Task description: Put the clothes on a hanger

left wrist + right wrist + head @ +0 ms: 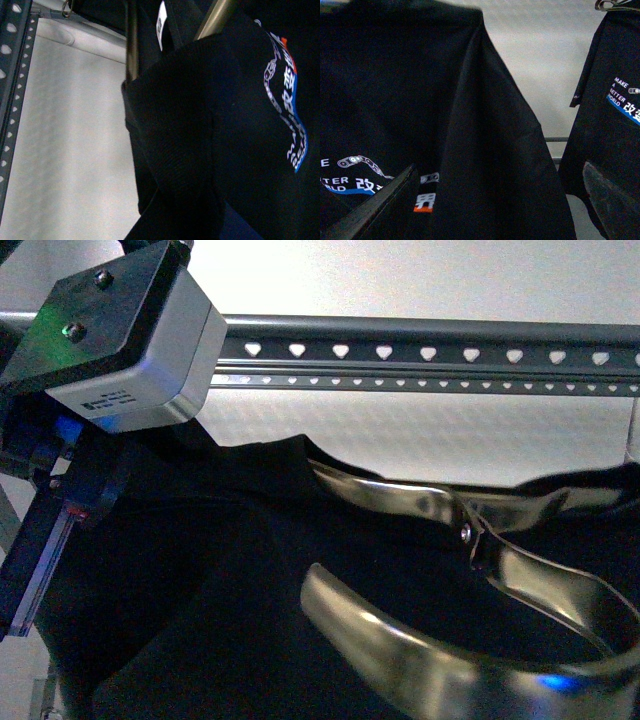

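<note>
The black T-shirt (220, 580) should be picked up next by its shoulder with my right gripper, to hang the T-shirt, already on the metal hanger, on the rail.
The black T-shirt (220, 580) hangs across the middle of the front view. A shiny metal hanger (400, 640) lies in its neck opening, with a joint at the middle. My left gripper (55, 530) is at the shirt's left edge, shut on the fabric. In the left wrist view the T-shirt (200, 125) covers the jaws; its white, blue and orange print and the hanger's bars (212, 20) show. In the right wrist view my right gripper (490, 210) is open, its fingers (375, 205) either side of the T-shirt (420, 100), which shows the chain print.
A grey slotted metal rail (430, 355) runs across behind the shirt; it also shows in the left wrist view (10, 75). A second black printed T-shirt (615, 125) hangs from a hanger at the right in the right wrist view. A pale wall is behind.
</note>
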`<state>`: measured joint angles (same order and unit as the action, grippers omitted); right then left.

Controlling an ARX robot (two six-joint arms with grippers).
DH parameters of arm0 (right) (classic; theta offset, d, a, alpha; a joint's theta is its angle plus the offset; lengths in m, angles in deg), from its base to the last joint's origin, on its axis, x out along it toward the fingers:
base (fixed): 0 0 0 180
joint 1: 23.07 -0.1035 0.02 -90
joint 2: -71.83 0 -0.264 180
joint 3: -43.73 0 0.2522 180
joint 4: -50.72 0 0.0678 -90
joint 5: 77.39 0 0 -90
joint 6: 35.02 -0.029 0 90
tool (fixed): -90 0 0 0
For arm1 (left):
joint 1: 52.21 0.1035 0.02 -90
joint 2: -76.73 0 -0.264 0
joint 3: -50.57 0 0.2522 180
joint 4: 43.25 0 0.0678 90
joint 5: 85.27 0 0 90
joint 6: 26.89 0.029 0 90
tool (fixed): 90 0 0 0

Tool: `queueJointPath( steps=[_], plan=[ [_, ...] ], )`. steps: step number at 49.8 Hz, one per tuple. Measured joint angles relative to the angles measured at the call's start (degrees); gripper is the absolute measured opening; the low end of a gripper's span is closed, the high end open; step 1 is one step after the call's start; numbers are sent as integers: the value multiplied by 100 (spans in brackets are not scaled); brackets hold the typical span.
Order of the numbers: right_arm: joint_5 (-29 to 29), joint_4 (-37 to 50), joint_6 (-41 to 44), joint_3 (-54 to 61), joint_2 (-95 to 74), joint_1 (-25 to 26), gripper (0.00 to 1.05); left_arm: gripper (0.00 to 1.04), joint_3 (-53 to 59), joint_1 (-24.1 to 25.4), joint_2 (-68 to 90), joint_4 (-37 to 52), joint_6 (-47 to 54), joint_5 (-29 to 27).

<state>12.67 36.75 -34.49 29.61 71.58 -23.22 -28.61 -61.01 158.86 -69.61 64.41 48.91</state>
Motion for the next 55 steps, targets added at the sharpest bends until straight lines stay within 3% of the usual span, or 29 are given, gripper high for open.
queueJointPath(
  steps=[9, 13, 17, 22, 28, 34, 39, 44, 53, 55],
  plan=[
    [192, -44, -44, -11, -46, 55, 97, 4, 0, 4, -2, 2, -35, -2],
    [2297, -529, 76, -417, -857, 879, 97, 4, 0, 15, -2, 2, -37, -4],
    [4188, 4, 623, -1091, -2345, 1923, 97, 4, 0, 0, -2, 13, -39, 2],
    [4959, 603, 1493, -1858, -3523, 2295, 97, 4, 0, -9, -2, 13, -39, 0],
    [5025, 885, 2715, -2702, -4631, 2221, 97, 4, 2, 17, 0, 11, -39, -26],
    [5014, 415, 5482, -3744, -5967, 1786, 97, 4, 2, 15, 0, 11, -39, -35],
    [4664, 55, 7611, -4299, -6631, 1357, 97, 4, 4, 11, 0, 11, -39, -50],
    [4374, 59, 8343, -4750, -7075, 935, 97, 4, 4, 15, 0, 11, -39, -50],
    [3853, 74, 8472, -5296, -7637, 417, 97, 4, 4, 15, 0, 11, -39, -48],
    [3781, 103, 8421, -5359, -7735, 358, 93, 4, 4, 15, 0, 11, -39, -48]
  ],
)
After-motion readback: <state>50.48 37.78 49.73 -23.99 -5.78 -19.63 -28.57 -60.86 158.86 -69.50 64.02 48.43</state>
